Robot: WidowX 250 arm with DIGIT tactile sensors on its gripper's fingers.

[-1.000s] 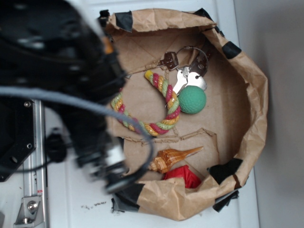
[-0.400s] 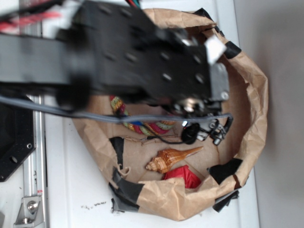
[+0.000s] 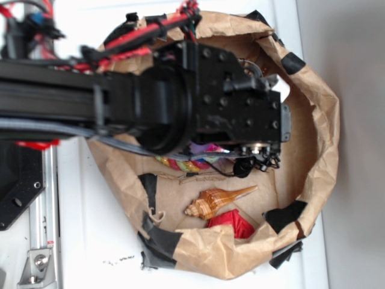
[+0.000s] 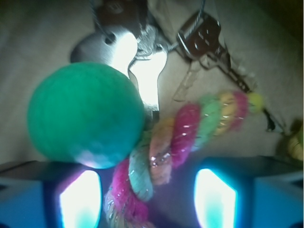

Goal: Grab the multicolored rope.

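The gripper grabs the multicolored rope by a pink section (image 4: 127, 199) near its middle next. Then it lifts out the rope.
In the wrist view the multicolored rope (image 4: 164, 152), a thick twisted cord of pink, yellow and light green strands, runs from bottom centre up to the right. My gripper (image 4: 145, 202) is open, with one finger on each side of the rope, and neither pad touches it. The green ball (image 4: 85, 114) lies against the rope at the left. In the exterior view only a short stretch of rope (image 3: 180, 162) shows under the black arm head (image 3: 240, 114). The fingers are hidden there.
A bunch of keys (image 4: 142, 57) lies just beyond the ball. All of this sits inside a brown paper bag (image 3: 319, 120) with black tape. An orange shell (image 3: 216, 201) and a red item (image 3: 231, 224) lie at the bag's near side.
The arm has swung from the left over the bag. It now covers the rope, ball and keys in the exterior view.
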